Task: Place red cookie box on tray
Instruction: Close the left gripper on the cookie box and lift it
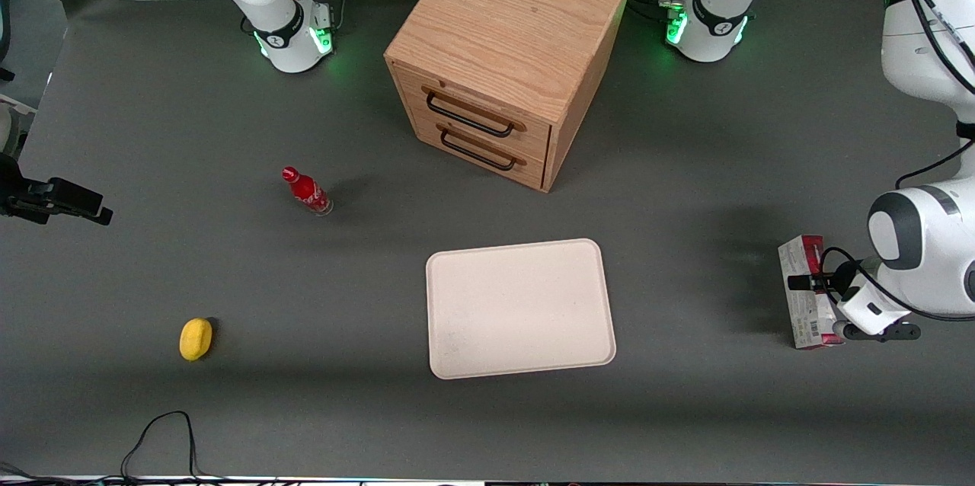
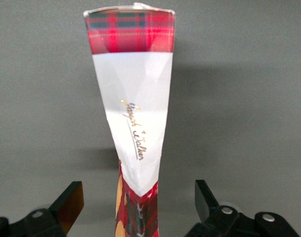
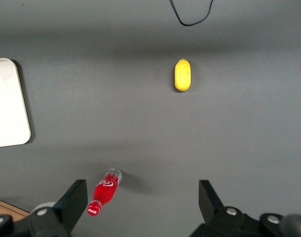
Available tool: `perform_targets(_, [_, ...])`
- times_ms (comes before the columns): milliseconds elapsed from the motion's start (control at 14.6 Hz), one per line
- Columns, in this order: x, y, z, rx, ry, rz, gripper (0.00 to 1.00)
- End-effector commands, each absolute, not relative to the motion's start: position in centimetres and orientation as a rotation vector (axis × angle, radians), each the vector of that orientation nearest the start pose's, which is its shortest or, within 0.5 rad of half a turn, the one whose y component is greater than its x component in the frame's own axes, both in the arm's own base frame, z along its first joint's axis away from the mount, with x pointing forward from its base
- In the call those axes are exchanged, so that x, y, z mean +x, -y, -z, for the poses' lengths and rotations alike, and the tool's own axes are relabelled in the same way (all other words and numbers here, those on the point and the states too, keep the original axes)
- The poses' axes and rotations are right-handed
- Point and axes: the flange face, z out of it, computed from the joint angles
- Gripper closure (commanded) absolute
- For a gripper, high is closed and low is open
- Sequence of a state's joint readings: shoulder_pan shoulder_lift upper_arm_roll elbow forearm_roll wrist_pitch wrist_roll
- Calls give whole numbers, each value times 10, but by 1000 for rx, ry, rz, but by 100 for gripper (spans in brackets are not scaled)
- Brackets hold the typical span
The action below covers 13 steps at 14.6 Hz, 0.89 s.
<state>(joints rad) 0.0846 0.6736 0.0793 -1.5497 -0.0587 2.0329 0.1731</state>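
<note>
Next, my left gripper will take hold of the red cookie box around its middle (image 2: 139, 210) to set the box on the tray.
The red cookie box (image 1: 800, 273) lies on the grey table toward the working arm's end, its grey-white barcode side facing the tray. My left gripper (image 1: 826, 295) hangs right over it. In the left wrist view the box (image 2: 135, 113) shows tartan red ends and a white middle, and it runs between the gripper's (image 2: 138, 197) two fingers. The gripper is open, with a clear gap on each side of the carton. The cream-white tray (image 1: 518, 311) lies flat in the middle of the table, well away from the box, with nothing on it.
A wooden two-drawer cabinet (image 1: 506, 52) stands farther from the front camera than the tray. A small red bottle (image 1: 307, 192) and a yellow object (image 1: 196, 338) sit toward the parked arm's end. A black cable (image 1: 160, 433) loops near the table's front edge.
</note>
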Motion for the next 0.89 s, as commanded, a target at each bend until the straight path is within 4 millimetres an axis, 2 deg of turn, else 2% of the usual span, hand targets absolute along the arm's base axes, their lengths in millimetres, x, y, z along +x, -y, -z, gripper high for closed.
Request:
perform_targets(0, [673,-100,-245,-3161,22,-275,98])
perform_targets(137, [674,-93,-245,-3158,6,-276,100])
perform_targets(615, [673,-91,-246,-3159,-2,-283,100])
perform_targets(752, [672,-89,-263,-3160,1,-290,100])
perform_targets(820, [669,-88,-279,-3163,3,-307,100])
